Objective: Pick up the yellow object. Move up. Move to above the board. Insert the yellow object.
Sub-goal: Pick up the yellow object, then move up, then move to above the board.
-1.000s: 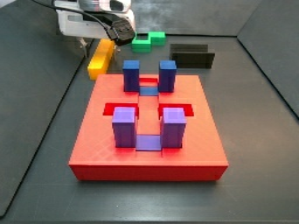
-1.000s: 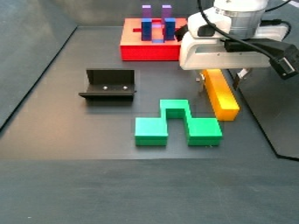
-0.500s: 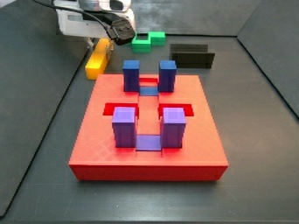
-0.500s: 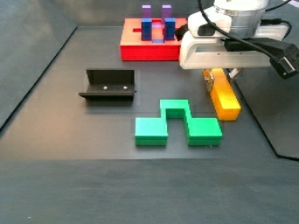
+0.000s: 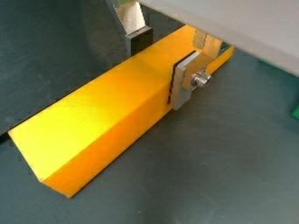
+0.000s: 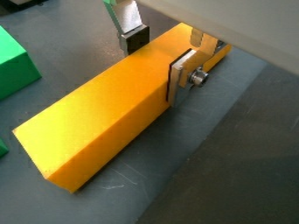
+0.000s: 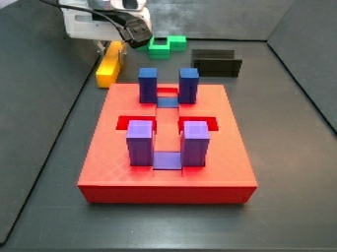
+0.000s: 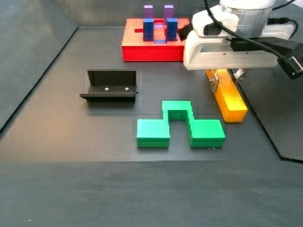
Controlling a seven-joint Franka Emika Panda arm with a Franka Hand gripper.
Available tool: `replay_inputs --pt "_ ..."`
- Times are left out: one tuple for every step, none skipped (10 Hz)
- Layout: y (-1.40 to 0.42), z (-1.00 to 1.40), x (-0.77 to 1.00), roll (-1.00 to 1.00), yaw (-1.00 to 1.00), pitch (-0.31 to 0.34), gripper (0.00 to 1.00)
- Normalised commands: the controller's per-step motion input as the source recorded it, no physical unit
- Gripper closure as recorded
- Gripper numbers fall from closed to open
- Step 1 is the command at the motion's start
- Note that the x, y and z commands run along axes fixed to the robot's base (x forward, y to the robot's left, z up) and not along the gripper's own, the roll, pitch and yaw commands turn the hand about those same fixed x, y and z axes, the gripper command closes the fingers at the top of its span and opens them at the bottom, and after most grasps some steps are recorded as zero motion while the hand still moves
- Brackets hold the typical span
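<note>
I already hold the yellow bar by its sides near its middle and need to lift it next, to put the bar into the red board.
The yellow object is a long yellow-orange bar lying flat on the dark floor beside the board, a red slab with blue and purple posts. My gripper straddles the bar near its middle and is closed on it. One finger pad rests against the bar's side face. The other finger holds the opposite side. In both side views the gripper hangs low over the bar.
A green stepped block lies close to one end of the bar. The black fixture stands on the floor further off. Dark walls close the workspace in.
Almost nothing has changed: the gripper stays low over the same part of the bar, and the bar has shifted slightly to the left in the first side view.
</note>
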Motion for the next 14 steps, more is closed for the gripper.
replay_inputs --pt "0.0 0.0 0.0 0.0 0.0 0.0 1.0" --pt "0.0 0.0 0.0 0.0 0.0 0.0 1.0" --pt "0.0 0.0 0.0 0.0 0.0 0.0 1.0" --pt "0.0 0.0 0.0 0.0 0.0 0.0 1.0" --pt "0.0 0.0 0.0 0.0 0.0 0.0 1.0" --pt "0.0 0.0 0.0 0.0 0.0 0.0 1.0" --pt "0.0 0.0 0.0 0.0 0.0 0.0 1.0" --pt "0.0 0.0 0.0 0.0 0.0 0.0 1.0" --pt "0.0 0.0 0.0 0.0 0.0 0.0 1.0" --pt "0.0 0.83 0.0 0.0 0.0 0.0 1.0" --pt "0.01 0.84 0.02 0.0 -0.01 -0.009 1.0" --pt "0.01 0.71 -0.02 0.0 -0.02 0.041 1.0" --pt "0.02 0.45 -0.02 0.01 -0.02 0.042 1.0" --pt "0.0 1.4 0.0 0.0 0.0 0.0 1.0"
